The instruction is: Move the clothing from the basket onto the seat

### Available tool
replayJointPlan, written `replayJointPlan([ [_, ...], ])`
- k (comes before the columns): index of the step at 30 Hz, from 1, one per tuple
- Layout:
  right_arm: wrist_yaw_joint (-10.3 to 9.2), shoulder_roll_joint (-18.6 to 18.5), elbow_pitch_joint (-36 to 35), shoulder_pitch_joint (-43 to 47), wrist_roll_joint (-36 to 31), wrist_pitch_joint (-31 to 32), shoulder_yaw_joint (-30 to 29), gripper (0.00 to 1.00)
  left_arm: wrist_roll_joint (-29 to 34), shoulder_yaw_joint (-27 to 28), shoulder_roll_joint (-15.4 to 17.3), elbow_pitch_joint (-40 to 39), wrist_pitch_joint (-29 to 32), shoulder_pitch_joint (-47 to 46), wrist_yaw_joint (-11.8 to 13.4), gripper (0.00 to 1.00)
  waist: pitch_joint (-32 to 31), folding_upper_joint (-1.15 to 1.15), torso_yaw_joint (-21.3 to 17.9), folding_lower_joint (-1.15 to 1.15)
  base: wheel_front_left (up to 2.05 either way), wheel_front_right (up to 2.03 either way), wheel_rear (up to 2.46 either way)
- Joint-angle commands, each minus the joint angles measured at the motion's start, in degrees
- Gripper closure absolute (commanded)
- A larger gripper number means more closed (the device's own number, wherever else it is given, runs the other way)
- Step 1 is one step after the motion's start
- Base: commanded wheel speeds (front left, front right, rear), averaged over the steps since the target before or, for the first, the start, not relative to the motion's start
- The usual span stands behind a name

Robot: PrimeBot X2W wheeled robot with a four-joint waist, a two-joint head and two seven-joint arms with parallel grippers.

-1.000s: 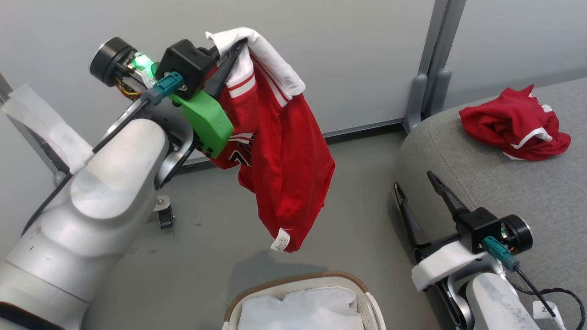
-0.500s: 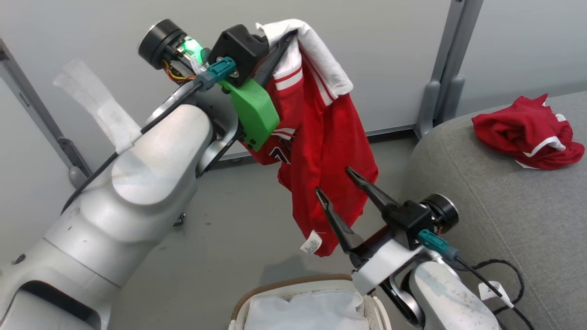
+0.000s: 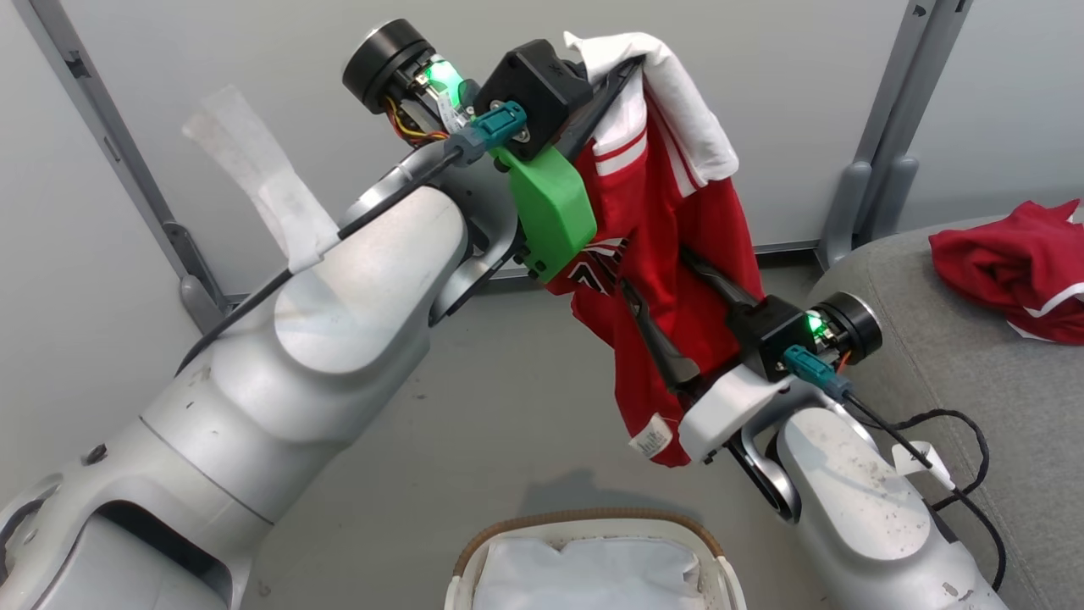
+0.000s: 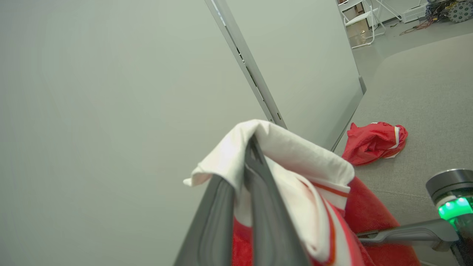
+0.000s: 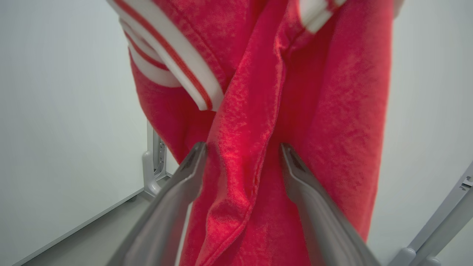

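The red garment should be grabbed next with my right gripper by its raised red fold (image 5: pixel 241 162), which stands out while the wide panel (image 5: pixel 348 119) beside it hangs slack.
A red garment (image 3: pixel 677 220) with white panels and stripe trim hangs in the air above the floor. My left gripper (image 3: pixel 631 68) is shut on its white top fold (image 4: pixel 281 147). My right gripper (image 3: pixel 656 275) is open, raised to the hanging cloth, with a fold of red fabric (image 5: pixel 240 155) between its spread fingers. A second red garment (image 3: pixel 1008 271) lies crumpled on the grey sofa (image 3: pixel 974 381) at the right. The white basket (image 3: pixel 593 521) with its brown rim sits at the bottom edge, below the hanging garment.
A plain white sheet (image 3: pixel 584 576) lies inside the basket. Grey wall panels with upright posts (image 3: pixel 881 135) stand behind, and grey floor (image 3: pixel 508 424) lies between the wall and the basket. A black cable (image 3: pixel 957 440) trails from my right wrist over the sofa's edge.
The head camera has turned. My right gripper has risen from beside the sofa to the hanging garment, and its open fingers now straddle the cloth. The left gripper still holds the garment up.
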Motion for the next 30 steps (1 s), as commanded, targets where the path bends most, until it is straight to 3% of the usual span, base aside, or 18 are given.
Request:
replayJointPlan([
  [1, -0.06, -0.10, 0.68, -0.91, -0.50, -0.14, -0.77, 0.00, -0.41, -0.09, -0.43, -0.25, 0.06, -1.09, -0.10, 1.00, 0.02, 0.00, 0.82, 0.00, 0.00, 0.00, 0.00],
  [6, -0.06, -0.12, 2.52, -2.96, -1.90, -0.14, -1.47, 0.00, -1.21, -0.68, -1.12, -1.01, 0.10, -1.34, -0.10, 1.00, 0.04, 0.00, 1.83, 0.00, 0.00, 0.00, 0.00],
  [12, -0.06, -0.13, 5.64, -6.12, -9.35, -0.14, -3.70, 0.04, -2.30, -0.82, -1.79, -1.88, 0.07, -1.22, -0.10, 1.00, 0.34, 0.00, 2.66, 0.00, 0.00, 0.00, 0.00],
  [13, -0.06, -0.12, 5.88, -6.46, -9.98, -0.14, -4.14, 0.64, -2.54, -0.78, -1.77, -1.96, 0.04, -1.09, -0.06, 1.00, 0.43, 0.00, 2.74, 0.00, 0.00, 0.00, 0.00],
  [14, -0.06, -0.14, 6.14, -6.71, -10.35, -0.14, -4.64, 0.87, -2.73, -0.68, -1.76, -2.01, -0.02, -0.75, -0.02, 1.00, 0.54, 0.00, 2.83, 0.00, 0.00, 0.00, 0.00],
  [15, -0.06, -0.13, 6.30, -6.77, -10.39, -0.14, -5.05, 1.00, -2.93, -0.60, -1.66, -2.01, -0.09, -0.39, 0.06, 1.00, 0.63, 0.00, 2.86, 0.00, 0.00, 0.00, 0.00],
  [24, -0.06, -0.13, 5.43, -6.11, -6.25, -0.14, -7.73, 1.00, -4.85, 0.15, 0.64, -0.18, -2.72, 5.12, 0.77, 1.00, 1.73, 0.00, 1.80, 0.00, 0.00, 0.00, 0.00],
  [25, -0.06, -0.14, 5.28, -5.90, -5.89, -0.14, -7.95, 1.00, -5.07, 0.24, 0.82, 0.06, -3.45, 5.86, 0.87, 0.96, 1.82, 0.00, 1.67, 0.00, 0.00, 0.00, 0.00],
  [26, -0.06, -0.14, 5.02, -5.74, -5.57, -0.14, -8.22, 1.00, -5.47, 0.37, 1.14, 0.57, -4.11, 6.93, 0.94, 0.82, 1.96, 0.00, 1.46, 0.00, 0.00, 0.00, 0.00],
  [28, -0.06, -0.14, 4.48, -5.51, -5.10, -0.14, -8.89, 1.00, -5.81, 0.37, 1.68, 1.32, -5.51, 8.69, 1.05, 0.66, 2.22, 0.00, 1.10, 0.00, 0.00, 0.00, 0.00],
  [29, -0.06, -0.14, 4.16, -5.45, -4.89, -0.14, -9.24, 1.00, -6.17, 0.52, 1.81, 1.73, -6.19, 9.52, 1.25, 0.51, 2.32, 0.00, 0.96, 0.00, 0.00, 0.00, 0.00],
  [30, -0.06, -0.14, 3.82, -5.37, -4.74, -0.14, -9.59, 1.00, -6.42, 0.68, 1.97, 2.20, -7.13, 10.52, 1.37, 0.17, 2.43, 0.00, 0.77, 0.00, 0.00, 0.00, 0.00],
])
